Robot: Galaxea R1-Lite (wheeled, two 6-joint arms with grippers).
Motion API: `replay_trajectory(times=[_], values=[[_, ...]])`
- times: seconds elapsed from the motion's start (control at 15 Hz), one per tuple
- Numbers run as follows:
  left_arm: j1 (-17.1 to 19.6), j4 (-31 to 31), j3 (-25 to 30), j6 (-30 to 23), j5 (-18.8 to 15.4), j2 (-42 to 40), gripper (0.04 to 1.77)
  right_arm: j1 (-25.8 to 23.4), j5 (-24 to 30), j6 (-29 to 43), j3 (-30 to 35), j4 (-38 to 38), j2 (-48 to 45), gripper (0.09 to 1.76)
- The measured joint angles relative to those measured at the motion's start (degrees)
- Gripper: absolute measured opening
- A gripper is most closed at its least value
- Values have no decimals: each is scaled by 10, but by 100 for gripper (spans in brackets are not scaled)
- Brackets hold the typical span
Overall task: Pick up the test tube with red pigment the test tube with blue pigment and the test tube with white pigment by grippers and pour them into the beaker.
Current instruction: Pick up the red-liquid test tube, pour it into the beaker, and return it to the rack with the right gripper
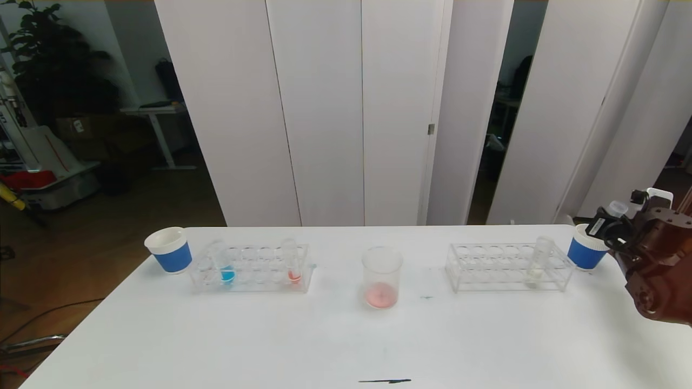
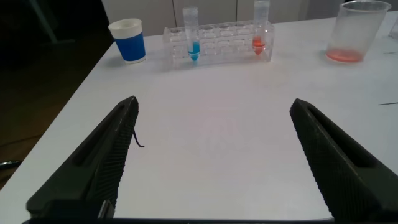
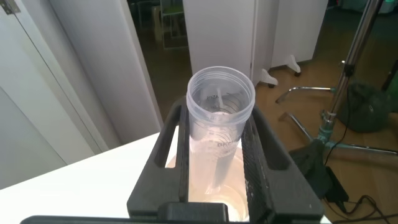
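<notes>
The rack (image 1: 253, 269) surrounds the lower half of the blue test tube, so my left gripper will next grab the tube by its upper end to pour it.
The beaker (image 1: 382, 276) (image 2: 354, 31) stands mid-table with pink-red liquid at its bottom. In the left rack (image 1: 254, 282) stand the test tube with blue pigment (image 1: 224, 265) (image 2: 191, 34) and the test tube with red pigment (image 1: 292, 262) (image 2: 261, 28). The test tube with white pigment (image 1: 540, 259) stands in the right rack (image 1: 486, 266). My right gripper (image 1: 608, 229) (image 3: 216, 118), at the table's far right, is shut on a clear, empty-looking tube (image 3: 221, 102) held over a blue cup (image 1: 585, 253). My left gripper (image 2: 214, 104) hangs open over bare table, well short of the left rack.
A second blue white-rimmed cup (image 1: 169, 249) (image 2: 128, 40) stands left of the left rack. A dark mark (image 1: 385, 381) lies near the table's front edge. White panels stand behind the table, and the floor drops away at its left edge.
</notes>
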Motion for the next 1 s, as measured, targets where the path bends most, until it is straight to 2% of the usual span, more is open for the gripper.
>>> replay_trajectory(times=[0.73, 0.8, 0.87, 0.93, 1.0], values=[[0, 0, 0, 0, 0, 0, 174, -2, 1, 10, 4, -14, 32, 59], [0, 0, 0, 0, 0, 0, 174, -3, 0, 10, 4, -14, 32, 74], [0, 0, 0, 0, 0, 0, 174, -3, 0, 9, 5, -14, 31, 102], [0, 0, 0, 0, 0, 0, 174, -3, 1, 8, 7, -14, 29, 142], [0, 0, 0, 0, 0, 0, 174, -3, 4, 8, 7, -13, 25, 165]])
